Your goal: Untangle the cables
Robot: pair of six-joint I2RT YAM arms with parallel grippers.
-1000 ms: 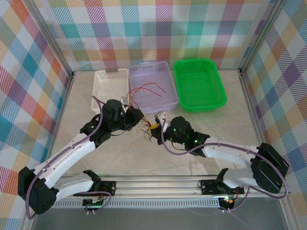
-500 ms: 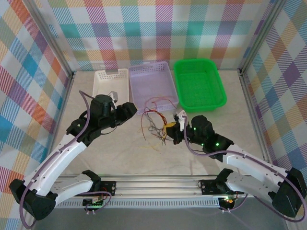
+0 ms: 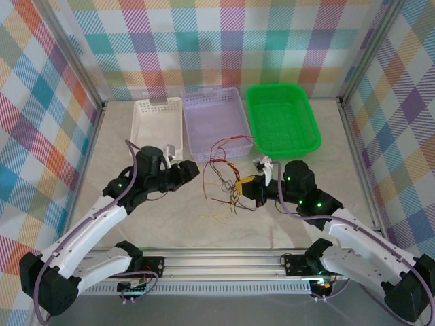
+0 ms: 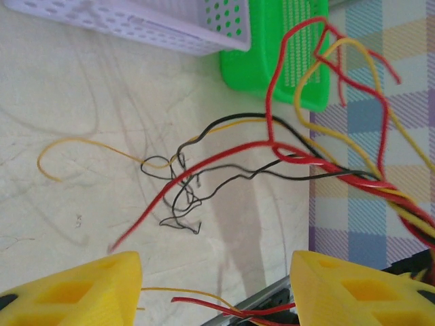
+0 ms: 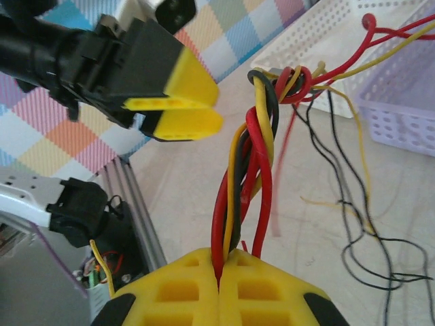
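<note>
The twisted bundle is left to the robot's right gripper, and the left gripper should next grab a loose piece of black cable (image 3: 221, 178) (image 4: 247, 174) to untangle the cables.
The cables (image 3: 223, 175) are thin red, yellow and black wires fanned out over the table's middle. My right gripper (image 3: 251, 187) is shut on their twisted end; in the right wrist view the bundle (image 5: 253, 159) rises straight out of the closed yellow fingers (image 5: 272, 292). Loose ends (image 4: 272, 146) spread across the left wrist view, one red loop reaching toward the green basket. My left gripper (image 3: 190, 170) stands open just left of the tangle. Its fingertips (image 4: 88, 288) are wide apart, with a red and a yellow strand (image 4: 204, 300) passing low between them, ungripped.
Three baskets line the back: white (image 3: 158, 122), purple (image 3: 214, 117) and green (image 3: 282, 121). The aluminium rail (image 3: 224, 261) carrying the arm bases runs along the near edge. Plaid walls close in the table on three sides.
My left gripper has opened, let go of the wires and drawn back to the left. My right gripper has carried the bundle to the right, stretching the tangle out.
</note>
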